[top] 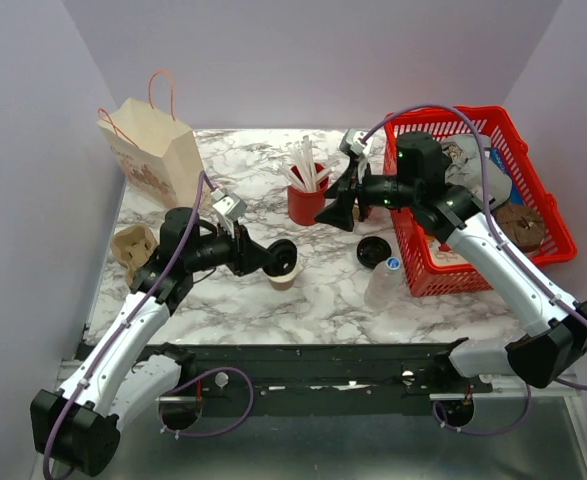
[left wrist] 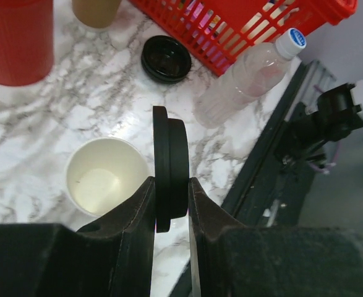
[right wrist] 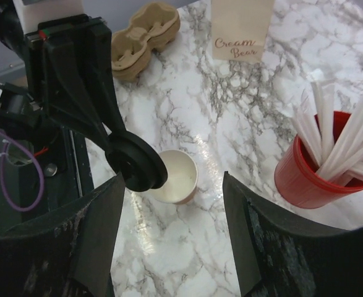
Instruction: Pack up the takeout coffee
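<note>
My left gripper lines the black lid up with the tan cup's rim next, before it opens. Held on edge beside the cup's rim, the lid would fall beside the cup.
My left gripper (top: 271,257) (left wrist: 170,184) is shut on a black lid (left wrist: 170,154), held on edge just above and beside the lidless tan cup (top: 284,276) (left wrist: 106,179) with a white inside. My right gripper (top: 331,213) (right wrist: 174,177) is open and empty, hovering above that cup (right wrist: 181,177). The held lid (right wrist: 138,164) shows there too. The lower part of another tan cup (left wrist: 96,12) stands between the red cup and the basket; its top is cut off, so I cannot tell whether it has a lid. My right arm hides it in the top view.
A second black lid (top: 374,251) (left wrist: 166,59) lies beside an upright water bottle (top: 383,282). The red cup of straws (top: 306,200), red basket (top: 553,225), paper bag (top: 153,150) and cardboard cup carrier (top: 133,248) stand around.
</note>
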Controlling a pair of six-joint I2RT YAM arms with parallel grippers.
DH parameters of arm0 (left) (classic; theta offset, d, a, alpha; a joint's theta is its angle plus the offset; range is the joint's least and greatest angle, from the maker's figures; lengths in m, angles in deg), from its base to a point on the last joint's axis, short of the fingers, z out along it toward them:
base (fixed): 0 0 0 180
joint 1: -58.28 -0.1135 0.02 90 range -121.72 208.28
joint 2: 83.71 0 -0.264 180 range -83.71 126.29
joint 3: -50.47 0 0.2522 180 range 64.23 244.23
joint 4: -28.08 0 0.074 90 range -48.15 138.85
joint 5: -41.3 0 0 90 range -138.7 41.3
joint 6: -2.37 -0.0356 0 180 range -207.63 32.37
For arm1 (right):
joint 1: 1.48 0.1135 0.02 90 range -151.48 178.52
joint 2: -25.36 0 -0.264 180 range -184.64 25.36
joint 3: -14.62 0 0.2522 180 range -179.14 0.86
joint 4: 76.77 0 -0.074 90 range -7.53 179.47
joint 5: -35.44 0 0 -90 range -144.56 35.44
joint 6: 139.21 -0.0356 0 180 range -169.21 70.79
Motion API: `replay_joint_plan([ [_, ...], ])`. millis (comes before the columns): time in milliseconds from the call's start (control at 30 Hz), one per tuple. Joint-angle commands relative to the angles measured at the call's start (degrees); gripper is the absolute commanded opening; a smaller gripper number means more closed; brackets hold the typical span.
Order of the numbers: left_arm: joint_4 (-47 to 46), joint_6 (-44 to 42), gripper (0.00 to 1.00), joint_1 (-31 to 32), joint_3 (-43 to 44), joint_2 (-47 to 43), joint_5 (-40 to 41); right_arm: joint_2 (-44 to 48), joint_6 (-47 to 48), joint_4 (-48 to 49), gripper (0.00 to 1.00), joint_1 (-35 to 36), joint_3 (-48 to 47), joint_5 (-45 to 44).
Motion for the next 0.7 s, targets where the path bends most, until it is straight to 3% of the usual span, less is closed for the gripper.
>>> replay_joint_plan([
  [0,-10.3,13.7,0.14,-2.9,-5.0,0.9,-8.2,-0.8,-2.9,-1.2,0.73,0.1,3.8,4.3],
  [333,-21.3,25.8,0.14,-7.6,-8.9,9.1,-10.2,-2.1,-3.3,-0.9,0.73,1.3,7.6,-2.1],
  [667,-16.2,24.9,0.15,-9.7,-7.2,13.8,-6.8,-9.2,-4.6,-2.8,0.73,4.3,4.2,-9.8],
])
